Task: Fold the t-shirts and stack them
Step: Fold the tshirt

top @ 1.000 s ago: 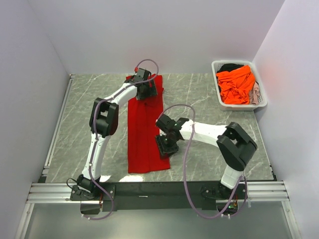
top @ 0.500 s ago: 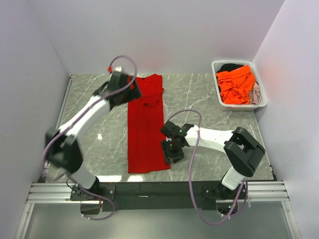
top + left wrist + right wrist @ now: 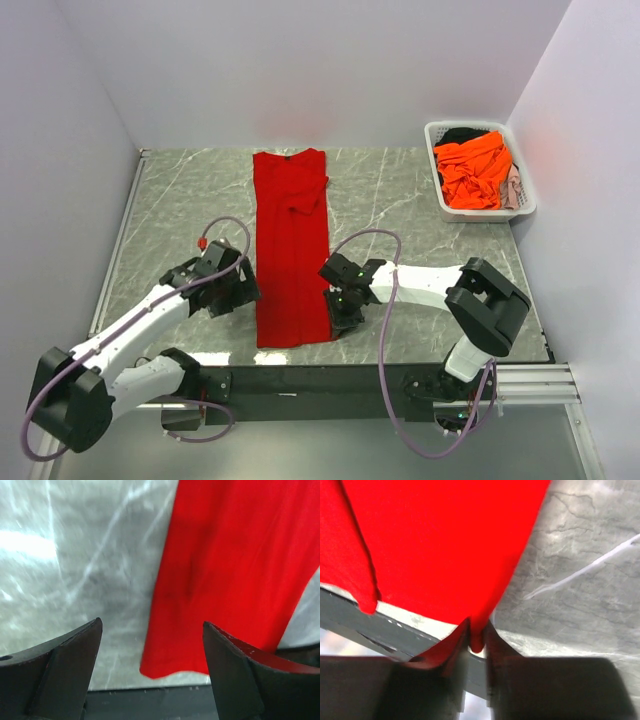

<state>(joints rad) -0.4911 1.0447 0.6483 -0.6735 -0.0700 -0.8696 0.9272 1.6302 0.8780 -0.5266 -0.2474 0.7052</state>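
Observation:
To fold the t-shirt's near end over, my left gripper will next grab the red t-shirt's loose near corner [image 3: 261, 343] [image 3: 151, 667], opposite my right gripper.
A bright red t-shirt [image 3: 291, 240] lies folded into a long narrow strip down the middle of the marble table, from the back wall to the front edge. My right gripper [image 3: 338, 313] is shut on the shirt's near right edge; the right wrist view shows red cloth [image 3: 445, 540] pinched between the fingers [image 3: 496, 645]. My left gripper [image 3: 243, 288] is open and empty beside the shirt's near left edge; the left wrist view shows the shirt's near left corner [image 3: 220, 575] between its jaws. An orange t-shirt [image 3: 474, 170] lies in the basket with dark and pale ones.
A white slotted plastic basket [image 3: 528, 196] stands at the back right corner against the right wall. A black rail [image 3: 300, 380] runs along the table's front edge. Walls close in on the left, the back and the right.
My left arm has swung from the shirt's far end at the back down to its near left edge. My right gripper stays at the near right edge.

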